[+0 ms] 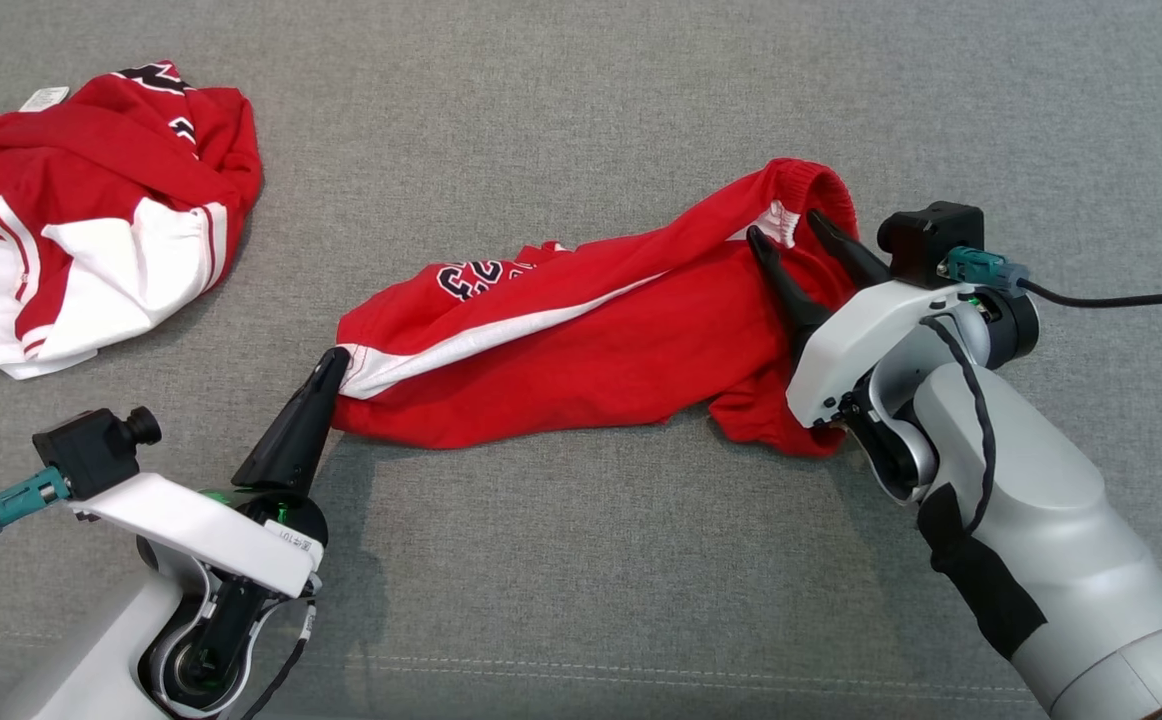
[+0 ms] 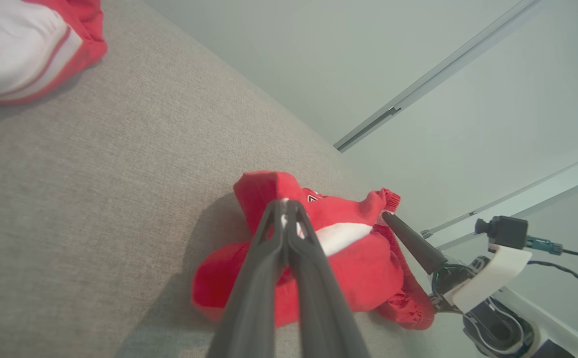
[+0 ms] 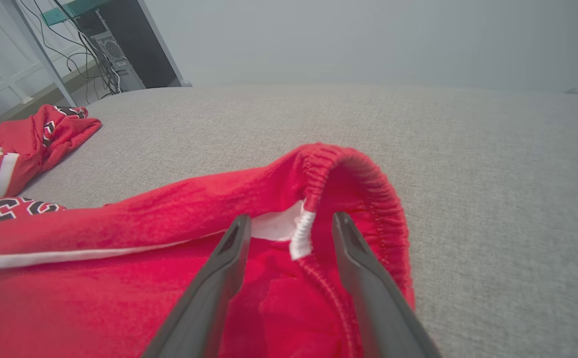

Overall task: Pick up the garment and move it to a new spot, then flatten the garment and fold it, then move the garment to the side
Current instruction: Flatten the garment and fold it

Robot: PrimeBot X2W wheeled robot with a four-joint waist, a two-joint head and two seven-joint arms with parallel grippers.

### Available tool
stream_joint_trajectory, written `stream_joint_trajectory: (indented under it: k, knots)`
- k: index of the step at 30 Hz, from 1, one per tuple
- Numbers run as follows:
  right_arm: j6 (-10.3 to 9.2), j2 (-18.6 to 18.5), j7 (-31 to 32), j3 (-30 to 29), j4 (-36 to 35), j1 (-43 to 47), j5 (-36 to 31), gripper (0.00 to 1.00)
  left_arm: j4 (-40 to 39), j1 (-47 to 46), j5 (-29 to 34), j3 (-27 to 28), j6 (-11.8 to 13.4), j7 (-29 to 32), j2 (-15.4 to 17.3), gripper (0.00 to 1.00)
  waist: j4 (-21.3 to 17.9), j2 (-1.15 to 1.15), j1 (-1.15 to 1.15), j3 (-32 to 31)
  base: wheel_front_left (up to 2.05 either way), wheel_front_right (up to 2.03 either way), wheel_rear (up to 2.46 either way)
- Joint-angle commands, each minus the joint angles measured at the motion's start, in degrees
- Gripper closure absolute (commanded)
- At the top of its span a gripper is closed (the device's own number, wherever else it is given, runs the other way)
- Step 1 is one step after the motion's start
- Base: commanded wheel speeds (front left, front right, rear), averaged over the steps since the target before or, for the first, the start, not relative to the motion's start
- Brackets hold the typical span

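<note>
The waistband's edge stands up at its white seam end (image 1: 777,224) (image 3: 302,233) while the shorts' legs lie slack. So the right gripper grips that seam end next.
The garment (image 1: 581,350) is a pair of red shorts with a white side stripe and black numbers, stretched across the grey surface. My left gripper (image 1: 333,362) is shut on its left hem corner; the left wrist view shows both fingers pinched together on the cloth (image 2: 285,211). My right gripper (image 1: 789,232) stands open at the elastic waistband (image 3: 348,169), one finger on each side of the white seam end (image 3: 300,233). The garment (image 3: 120,268) fills the lower left of the right wrist view. The right gripper's finger (image 2: 408,238) also shows in the left wrist view.
A second red and white garment (image 1: 81,220) lies crumpled at the far left of the grey padded surface (image 1: 581,90). A stitched seam runs along the near edge. In the right wrist view, a dark cabinet (image 3: 115,44) with cables stands beyond the surface.
</note>
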Motion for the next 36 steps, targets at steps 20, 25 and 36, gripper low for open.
stream_joint_trajectory:
  k: [20, 25, 36]
  knots:
    - [0.01, 0.97, 2.11, -2.47, 1.99, -2.13, -2.53, 1.00, -1.24, -3.65, -0.42, 1.59, 0.00, -0.59, 1.95, 1.00, 0.92, 0.00, 0.00, 1.17, 0.00, 0.00, 0.00]
    - [0.01, 0.97, -0.46, -2.61, -2.44, -1.38, 2.02, 1.00, -1.01, -3.76, -0.28, 2.03, 0.00, -0.59, 2.13, 1.00, -0.23, 0.00, 0.00, -0.25, 0.00, 0.00, 0.00]
    - [0.01, 0.27, 4.48, -6.95, -12.63, -2.98, 14.13, 1.00, 3.35, -15.02, -3.68, -1.57, 0.00, 4.02, 8.91, 1.00, -5.44, 0.00, 0.00, -9.62, 0.00, 0.00, 0.00]
